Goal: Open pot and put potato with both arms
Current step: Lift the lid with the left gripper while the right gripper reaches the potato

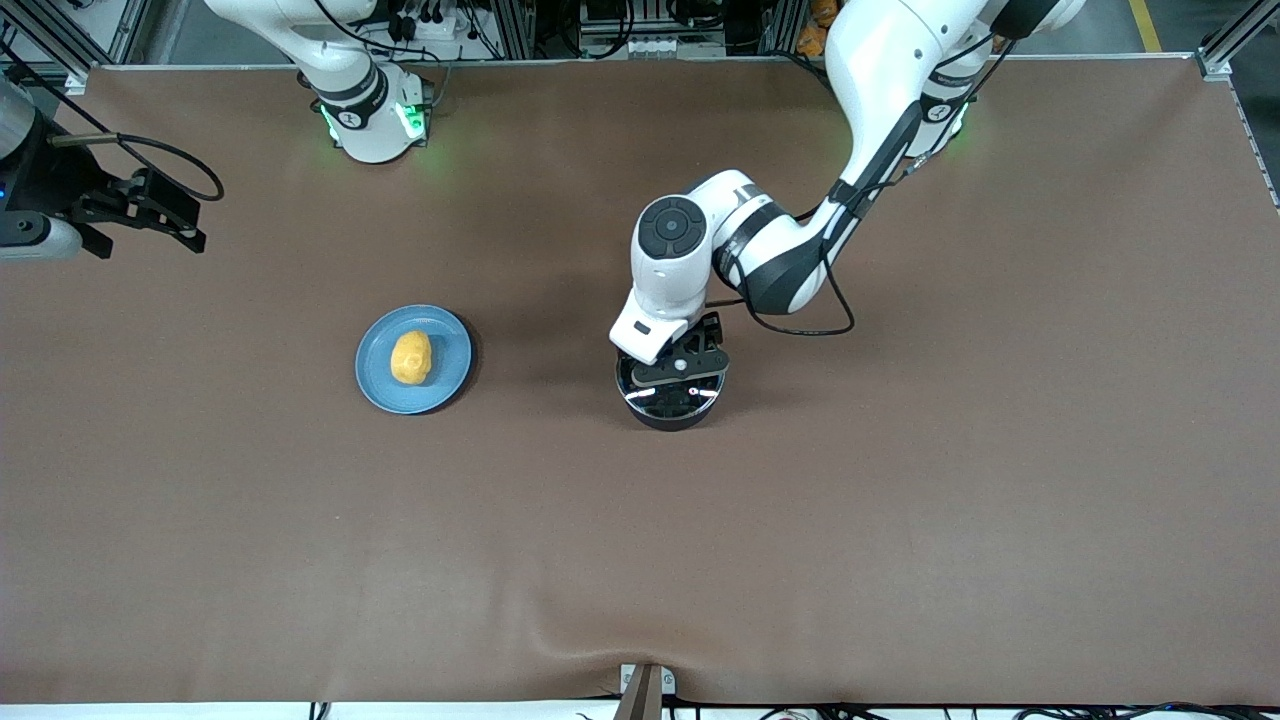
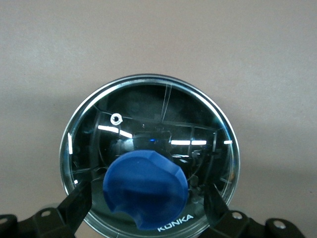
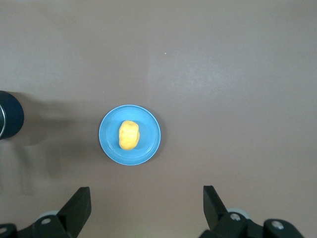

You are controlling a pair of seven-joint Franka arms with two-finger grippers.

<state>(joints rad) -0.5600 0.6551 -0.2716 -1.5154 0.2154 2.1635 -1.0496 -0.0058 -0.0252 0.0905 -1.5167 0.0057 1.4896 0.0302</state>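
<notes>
The fingers of my left gripper are on either side of the knob, so it is time to close now. Closing now would catch the blue knob (image 2: 146,186) over the glass lid (image 2: 148,114).
The black pot (image 1: 672,412) stands mid-table with a glass lid (image 2: 148,114) on it, topped by a blue knob (image 2: 146,186). My left gripper (image 1: 680,375) hangs just over the lid, open, with a finger on each side of the knob and a gap between each finger and the knob. In the left wrist view the gripper (image 2: 147,198) frames the knob. The yellow-orange potato (image 1: 411,357) lies on a light-blue plate (image 1: 445,375) toward the right arm's end. My right gripper (image 1: 190,222) hovers high over the table's end, open and empty; its wrist view shows the potato (image 3: 129,135) between and ahead of the open gripper (image 3: 146,198).
Brown cloth covers the table (image 1: 900,520). The plate (image 3: 148,144) and the pot (image 3: 7,121) sit about a plate's width apart. Both arm bases stand along the table's edge farthest from the front camera.
</notes>
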